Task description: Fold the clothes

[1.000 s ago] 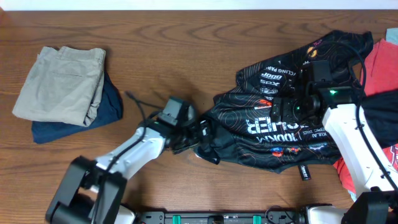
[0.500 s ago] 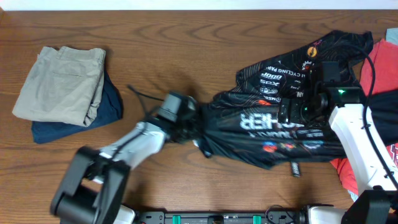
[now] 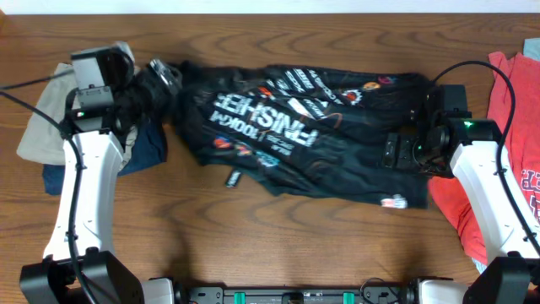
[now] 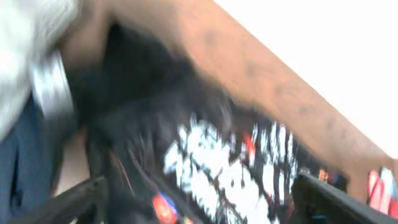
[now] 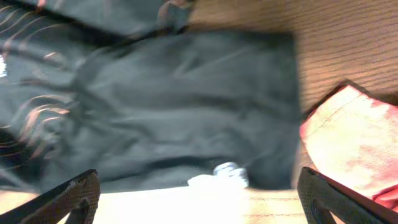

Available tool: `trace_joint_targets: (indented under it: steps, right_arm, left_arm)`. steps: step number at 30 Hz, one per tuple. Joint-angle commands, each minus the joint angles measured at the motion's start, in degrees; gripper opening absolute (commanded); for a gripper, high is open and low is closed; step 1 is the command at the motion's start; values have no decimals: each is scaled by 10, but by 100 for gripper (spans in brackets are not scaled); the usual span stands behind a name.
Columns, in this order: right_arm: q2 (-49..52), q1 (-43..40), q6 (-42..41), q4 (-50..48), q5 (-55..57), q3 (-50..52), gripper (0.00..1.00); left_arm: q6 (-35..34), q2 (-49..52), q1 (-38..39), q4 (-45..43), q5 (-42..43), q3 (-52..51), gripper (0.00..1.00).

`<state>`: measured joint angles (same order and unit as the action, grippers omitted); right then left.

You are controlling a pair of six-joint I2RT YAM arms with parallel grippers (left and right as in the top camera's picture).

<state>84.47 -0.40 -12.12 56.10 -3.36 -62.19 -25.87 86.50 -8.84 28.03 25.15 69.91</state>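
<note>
Next, my left gripper grabs the black jersey (image 3: 295,135) by its front edge, the one facing the bare wood, to stretch it out for folding.
The clothes, a black jersey (image 3: 295,135) with white and red logos, lie stretched in a long band across the table from upper left to middle right. My left gripper (image 3: 160,80) hangs over the jersey's left end, beside the folded stack. In the blurred left wrist view its fingers (image 4: 78,199) stand wide apart, open, with printed jersey cloth (image 4: 217,155) below them. My right gripper (image 3: 402,152) hovers over the jersey's right end. It is open above plain dark cloth (image 5: 186,106) near the hem, with nothing between the fingers (image 5: 74,193).
Folded khaki trousers (image 3: 42,127) on a navy garment (image 3: 148,143) lie at the far left, partly under the left arm. A red T-shirt (image 3: 502,160) lies at the right edge, its corner (image 5: 354,137) next to the jersey's hem. Bare wood runs along the front.
The jersey has been dragged left across the table and drawn out long. The left arm swung from front centre to the far left; its jaws now stand open. The right arm barely moved.
</note>
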Motion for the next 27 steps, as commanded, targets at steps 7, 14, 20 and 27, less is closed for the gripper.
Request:
trace_joint_targets:
  steps: [7, 14, 20, 27]
  right_arm:
    - [-10, -8, 2, 1, 3, -3, 99]
    - [-10, -8, 2, 1, 3, -3, 99]
    - [-10, -8, 2, 1, 4, -3, 99]
    - [-10, -8, 6, 1, 4, -3, 99]
  left_arm:
    - [14, 43, 113, 238, 28, -39, 98]
    - [-96, 78, 261, 189, 57, -131, 98]
    - [-234, 96, 378, 9, 119, -195, 98]
    - [-348, 107, 479, -121, 95, -197, 98]
